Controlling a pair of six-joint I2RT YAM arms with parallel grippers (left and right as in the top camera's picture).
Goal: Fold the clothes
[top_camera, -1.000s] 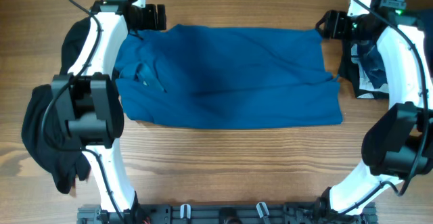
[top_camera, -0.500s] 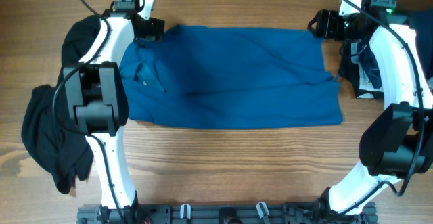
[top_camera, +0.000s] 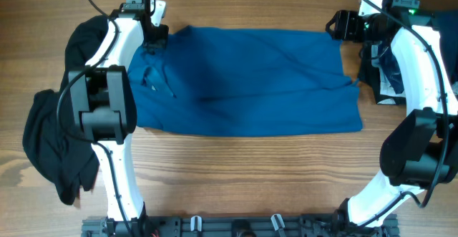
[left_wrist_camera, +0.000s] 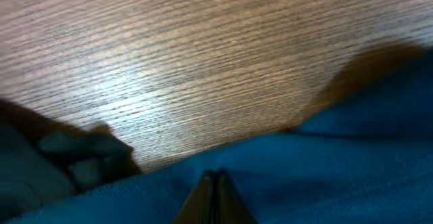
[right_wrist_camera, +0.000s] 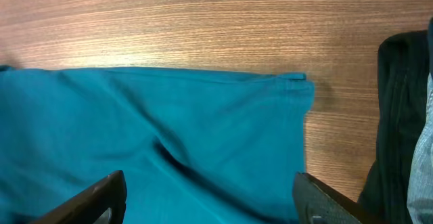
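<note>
Next, my right gripper grabs the hem at the blue shirt's far corner, opposite my left gripper's corner, to fold the shirt's far edge.
A large medium-blue shirt [top_camera: 243, 79] of the clothes lies spread flat across the middle of the wooden table. My left gripper [top_camera: 154, 36] is down at its far left corner. In the left wrist view its fingers [left_wrist_camera: 215, 175] are pressed together in the blue cloth [left_wrist_camera: 338, 163], shut on the shirt's edge. Over the shirt's far right corner hangs my right gripper [top_camera: 340, 26]. In the right wrist view it [right_wrist_camera: 210, 177] stands wide open above the cloth [right_wrist_camera: 169, 129], with the corner hem between and ahead of its fingers.
Black garments lie heaped at the left [top_camera: 50, 144] and far left [top_camera: 82, 40], and a dark one shows in the left wrist view [left_wrist_camera: 40, 163]. A pile of dark and light grey clothes [top_camera: 386, 72] sits at the right edge, close to the right gripper [right_wrist_camera: 399, 116].
The left gripper has shifted onto the shirt's far left corner and gone from wide open to shut. The right gripper has stayed open, almost still.
</note>
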